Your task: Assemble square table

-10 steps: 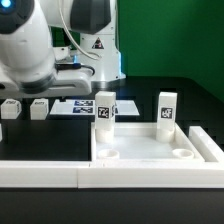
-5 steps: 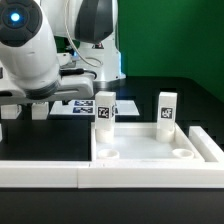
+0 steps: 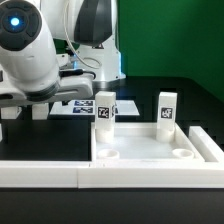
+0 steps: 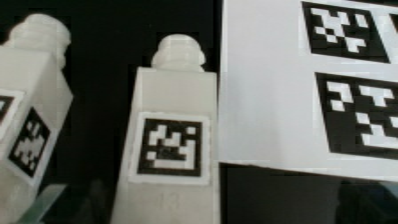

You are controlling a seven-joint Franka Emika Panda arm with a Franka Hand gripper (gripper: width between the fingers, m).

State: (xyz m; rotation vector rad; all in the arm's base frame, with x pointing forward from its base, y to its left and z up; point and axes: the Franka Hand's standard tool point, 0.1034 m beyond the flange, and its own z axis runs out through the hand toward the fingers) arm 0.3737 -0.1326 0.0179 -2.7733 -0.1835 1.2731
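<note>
The leg's rounded tip has to stay free to go into the slab's socket, so my gripper should next pick up the loose leg by its body (image 4: 164,204) at the tag.
The square table slab (image 3: 150,148) lies at the front on the exterior view's right, with two white tagged legs (image 3: 105,108) (image 3: 166,110) standing upright in its far corner sockets. Two loose legs (image 3: 38,108) (image 3: 10,110) lie at the exterior view's left. My gripper (image 3: 28,100) hangs just over them, its fingers hidden behind the arm. In the wrist view one tagged leg (image 4: 173,130) lies right under the gripper (image 4: 214,216), and the other leg (image 4: 36,100) lies beside it. The dark fingers stand wide apart at the frame's edge, holding nothing.
The marker board (image 3: 75,105) lies flat between the loose legs and the slab, and it also shows in the wrist view (image 4: 311,80). Long white rails (image 3: 40,172) run along the front. The arm's base (image 3: 95,40) stands behind the board.
The arm has shifted slightly toward the exterior view's right over the loose legs. In the last half second it has barely shifted. The slab and upright legs have not moved.
</note>
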